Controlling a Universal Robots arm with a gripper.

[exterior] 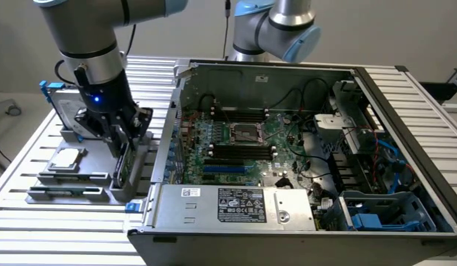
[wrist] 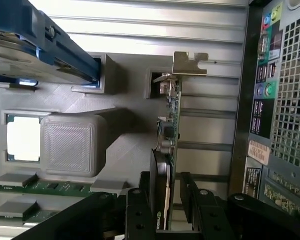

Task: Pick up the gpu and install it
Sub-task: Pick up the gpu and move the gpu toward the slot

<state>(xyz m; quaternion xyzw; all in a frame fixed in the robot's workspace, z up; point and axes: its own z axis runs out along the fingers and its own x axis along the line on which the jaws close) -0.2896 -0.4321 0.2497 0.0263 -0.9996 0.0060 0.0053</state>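
Note:
The robot's gripper will next pick up the GPU by its exposed upper edge, mid-length (exterior: 127, 146). The slots of the holder close around the ends of the GPU (exterior: 122, 166).
The gpu (wrist: 170, 125) stands on edge in a slot of the grey holder (wrist: 125, 145), with its green board on one face, a black shroud (wrist: 158, 172) on the other, and a silver bracket at the far end. My gripper (wrist: 165, 176) is open, with one black finger on each side of the card's near end. In the exterior view, the gripper (exterior: 121, 138) reaches straight down onto the gpu (exterior: 122, 166), just beside the open computer case (exterior: 177, 105) on the exterior view's left. The card is still seated in its holder.
The same holder carries a silver hard drive with blue rails (exterior: 60, 105), a square CPU chip (exterior: 66, 159) and memory sticks (exterior: 66, 192). The case shows its motherboard (exterior: 236, 144) and a power supply (exterior: 239, 206). My arm's base and shoulder stand behind the case.

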